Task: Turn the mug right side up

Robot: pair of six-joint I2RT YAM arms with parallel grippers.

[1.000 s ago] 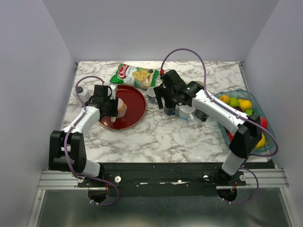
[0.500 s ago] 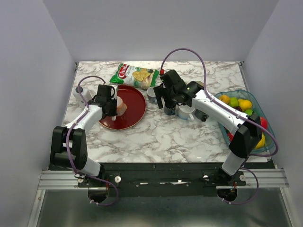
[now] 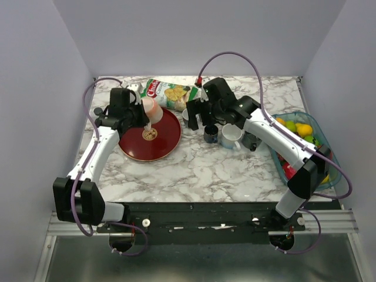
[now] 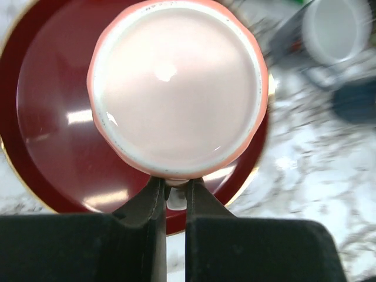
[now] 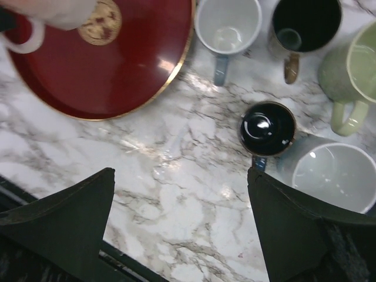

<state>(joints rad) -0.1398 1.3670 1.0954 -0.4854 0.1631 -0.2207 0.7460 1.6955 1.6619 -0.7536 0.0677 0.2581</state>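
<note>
I will set the pink mug right side up, so my right gripper will next grab it by the free part of its handle [image 3: 148, 126] [image 5: 36, 39].
The pink mug [image 3: 151, 109] with a white inside hangs above the back edge of the red plate [image 3: 161, 147]. My left gripper [image 3: 143, 113] is shut on its handle. In the left wrist view the mug's base [image 4: 176, 88] faces the camera, and the gripper [image 4: 174, 185] pinches the white handle. The mug's edge also shows in the right wrist view [image 5: 53, 13]. My right gripper [image 3: 197, 122] is open and empty, hovering over bare marble [image 5: 182, 223] right of the plate.
Several other mugs stand right of the plate: white [image 5: 228, 26], dark with a gold handle [image 5: 305, 23], green [image 5: 352, 73], dark blue [image 5: 268, 128], pale grey [image 5: 329, 173]. A chips bag [image 3: 167, 92] lies at the back. A fruit basket [image 3: 311, 117] sits at right.
My left gripper has lifted the pink mug off the red plate and carried it toward the back, tilting it. My right gripper has shifted slightly left and back.
</note>
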